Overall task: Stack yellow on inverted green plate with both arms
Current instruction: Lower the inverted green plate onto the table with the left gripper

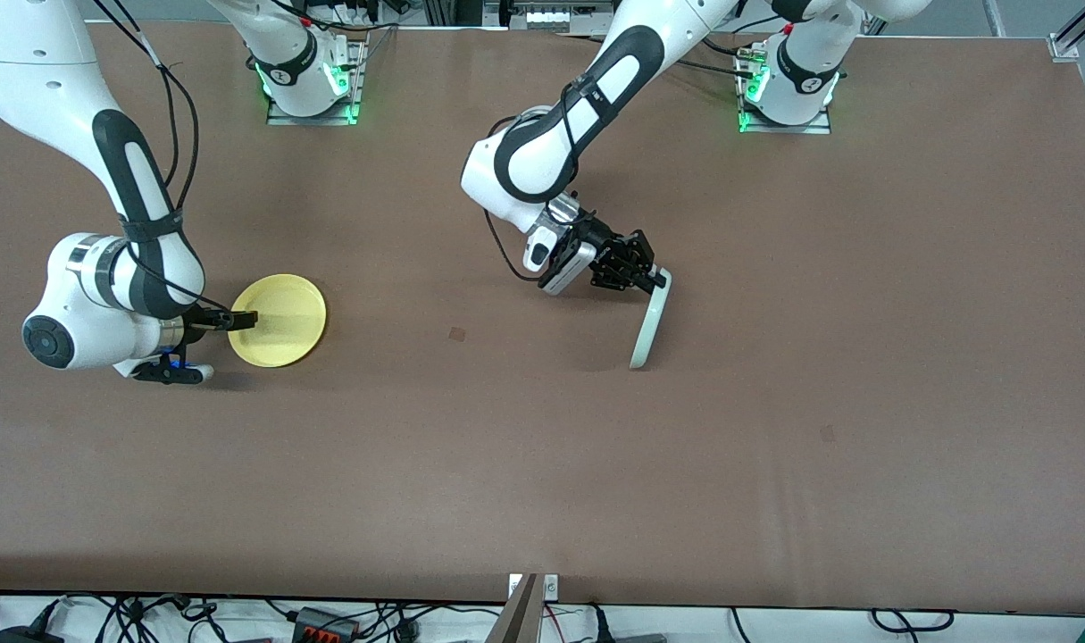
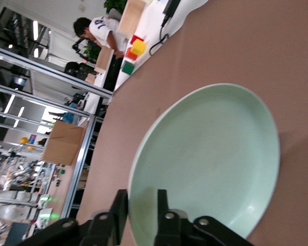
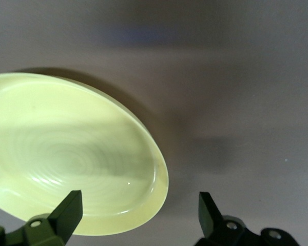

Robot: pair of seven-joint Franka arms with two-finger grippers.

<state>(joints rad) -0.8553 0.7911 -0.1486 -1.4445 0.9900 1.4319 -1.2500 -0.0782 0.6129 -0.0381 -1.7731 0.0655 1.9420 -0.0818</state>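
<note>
My right gripper grips the yellow plate by its rim next, to stack that plate onto the inverted green plate.
The yellow plate lies flat, open side up, toward the right arm's end of the table. My right gripper is low at its rim and open. In the right wrist view the yellow plate has one finger over it, and the other finger is over bare table. My left gripper is closed on the rim of the green plate. That plate is held steeply tilted above the table. In the left wrist view, the green plate's rim is between the fingers.
The brown table has a small dark mark between the two plates. The arm bases stand along the edge farthest from the front camera. Cables lie off the nearest edge.
</note>
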